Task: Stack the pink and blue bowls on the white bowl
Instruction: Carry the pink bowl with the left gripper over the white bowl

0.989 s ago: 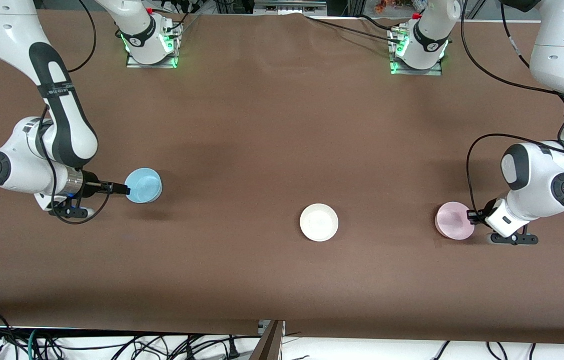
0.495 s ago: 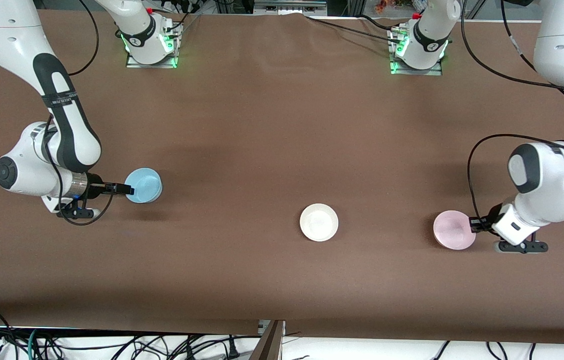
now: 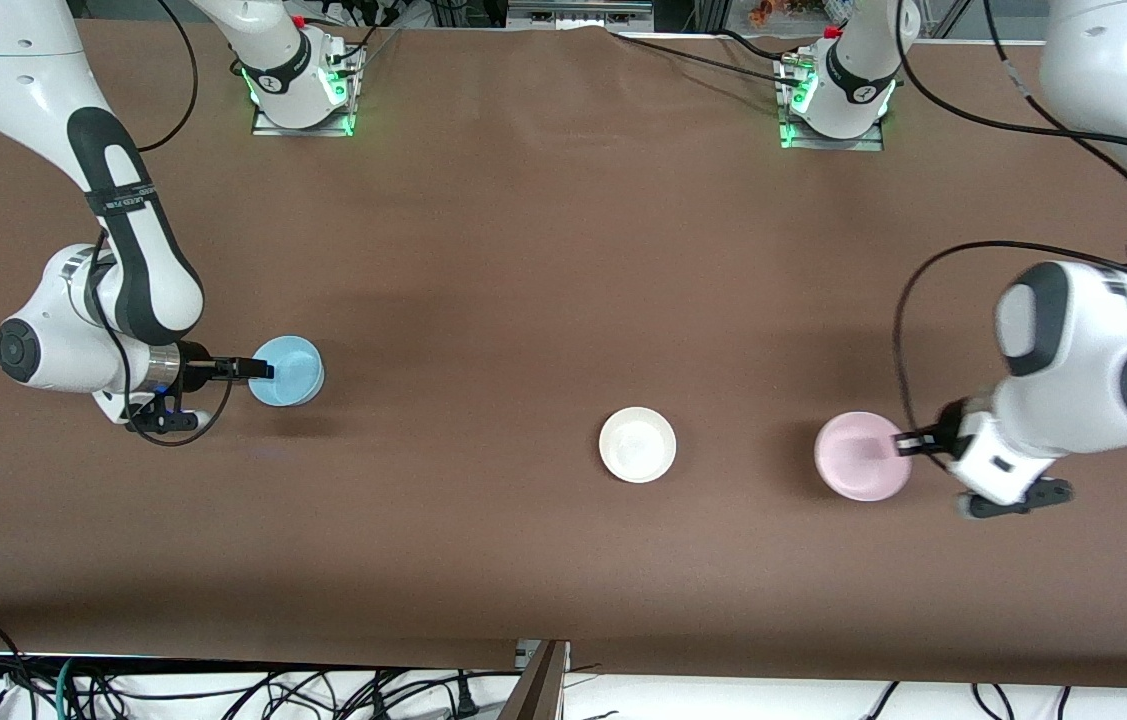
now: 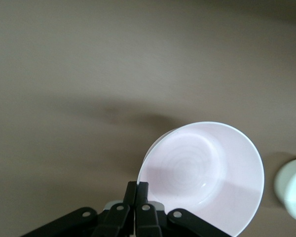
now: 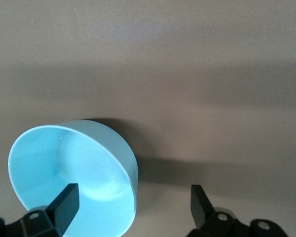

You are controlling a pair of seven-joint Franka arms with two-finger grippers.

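Observation:
I should next grab the sky-blue bowl by its rim (image 3: 272, 380) with my right gripper, to stack it on the white bowl (image 3: 637, 445).
The pale pink bowl (image 3: 861, 456) hangs tilted a little above the table, toward the left arm's end. My left gripper (image 3: 908, 443) is shut on its rim. In the left wrist view the shut left gripper (image 4: 137, 186) pinches the edge of the pink bowl (image 4: 207, 177), and the white bowl (image 4: 292, 190) shows at the frame's edge. The white bowl (image 3: 637, 445) rests alone mid-table. The sky-blue bowl (image 3: 288, 370) stands toward the right arm's end. My right gripper (image 3: 261, 370) is open, straddling its wall: one finger (image 5: 66, 200) is inside the blue bowl (image 5: 64, 168), the other (image 5: 197, 197) outside.
Brown table cloth (image 3: 523, 260) covers the whole surface. The two arm bases (image 3: 303, 90) (image 3: 833, 100) stand along the edge farthest from the front camera. Cables (image 3: 223, 690) lie below the table's near edge.
My left gripper has lifted the pink bowl and carried it toward the white bowl. The right gripper has stayed open at the blue bowl, barely shifting.

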